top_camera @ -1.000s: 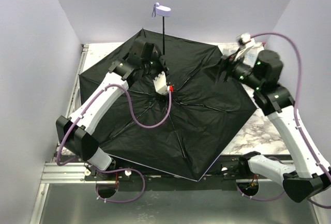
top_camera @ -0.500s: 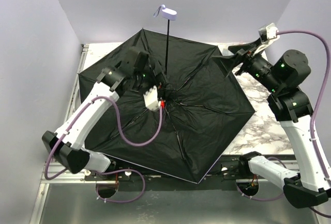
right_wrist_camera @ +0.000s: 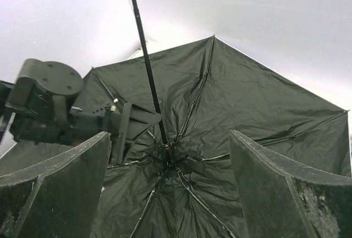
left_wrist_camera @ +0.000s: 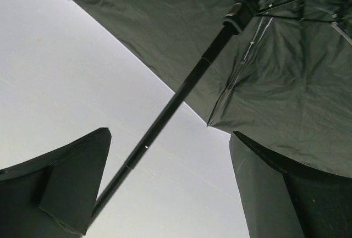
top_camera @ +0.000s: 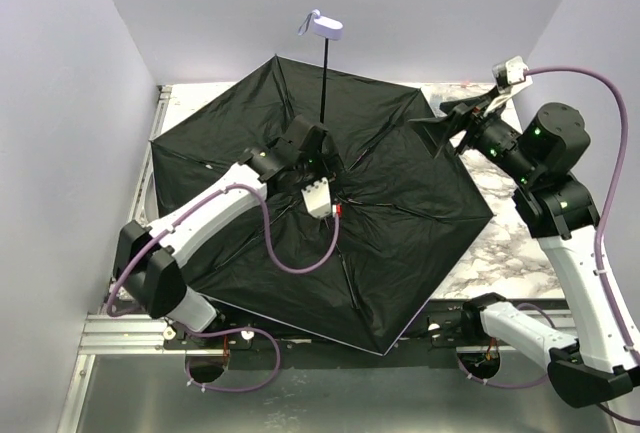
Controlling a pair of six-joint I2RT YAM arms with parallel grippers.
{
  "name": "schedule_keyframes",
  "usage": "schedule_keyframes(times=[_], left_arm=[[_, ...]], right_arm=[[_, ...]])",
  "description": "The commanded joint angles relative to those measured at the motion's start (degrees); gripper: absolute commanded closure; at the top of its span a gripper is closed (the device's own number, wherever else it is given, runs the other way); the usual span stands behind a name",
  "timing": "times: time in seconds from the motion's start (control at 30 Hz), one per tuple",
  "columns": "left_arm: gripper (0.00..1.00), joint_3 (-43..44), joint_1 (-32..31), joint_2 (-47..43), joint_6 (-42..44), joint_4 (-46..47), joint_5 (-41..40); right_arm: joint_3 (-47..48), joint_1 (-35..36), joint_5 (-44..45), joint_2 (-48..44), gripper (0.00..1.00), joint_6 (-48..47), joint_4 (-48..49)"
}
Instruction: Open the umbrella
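Note:
I should use my left gripper to grab the umbrella's thin black shaft on the handle side of the hub, so the hub stays free for opening.
The umbrella [top_camera: 400,213] lies spread wide and upside down over the table, black lining and thin ribs facing up. Its thin black shaft [top_camera: 323,83] rises from the hub to the small lavender handle [top_camera: 320,25]. My left gripper [top_camera: 325,161] sits low beside the shaft near the hub. In the left wrist view the shaft [left_wrist_camera: 181,92] crosses diagonally between the open fingers of this gripper [left_wrist_camera: 169,136], touching neither. My right gripper [top_camera: 442,129] hovers open over the canopy's far right edge. In the right wrist view, that gripper [right_wrist_camera: 169,134] looks down into the hub and the canopy [right_wrist_camera: 247,100].
Marble tabletop [top_camera: 500,243] shows at the right and at the far left corner, past the canopy's rim. Pale walls close in on the left, back and right. An aluminium rail [top_camera: 120,333] runs along the near edge by the arm bases. Purple cables loop from both wrists.
My left gripper has gone from shut on the shaft to wide open and has shifted lower beside the hub. The shaft now leans slightly further right. The right gripper has lifted a little off the canopy's edge.

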Motion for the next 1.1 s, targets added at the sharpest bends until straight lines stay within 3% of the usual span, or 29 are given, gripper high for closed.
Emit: schedule_keyframes(times=[0.0, 0.1, 0.23, 0.33, 0.43, 0.67, 0.8, 1.0, 1.07], left_arm=[[0.09, 1.8, -0.8, 4.9, 30.1, 10.7, -8.3], [0.14, 4.5, -0.6, 9.3, 29.4, 13.3, -11.2], [0.33, 10.6, 0.7, 14.9, 27.0, 12.6, -13.2], [0.6, 13.8, 1.3, 16.2, 25.0, 8.4, -13.0], [0.99, 15.0, 1.5, 15.4, 23.9, 4.1, -11.7], [1.0, 20.4, 1.6, 12.8, 18.6, -4.2, -7.4], [1.0, 31.7, 2.2, 14.7, 13.0, -9.6, -5.3], [1.0, 58.5, 4.0, 23.9, 3.5, -19.1, -4.5], [1.0, 61.9, 4.7, 25.5, 0.4, -19.8, -5.5]], right_arm=[[-0.7, -0.9, -0.3, -2.0, 0.1, 0.4, -0.9], [-1.2, -1.3, 0.1, -3.0, 0.1, 0.2, -1.3], [-0.7, -2.6, 2.4, -4.5, 0.1, 0.4, -2.5], [0.2, -3.9, 4.0, -5.5, 0.1, 0.4, -2.9], [1.2, -4.7, 5.2, -5.9, 0.1, 0.2, -2.9], [7.2, -6.1, 5.0, -4.4, 0.1, 1.4, -2.7], [13.6, -6.5, 4.7, -2.2, 0.09, 1.2, -1.0], [22.1, -6.6, 5.4, 1.3, 0.08, -0.5, 0.1], [23.6, -6.7, 5.0, 1.7, 0.08, 0.2, 0.1]])
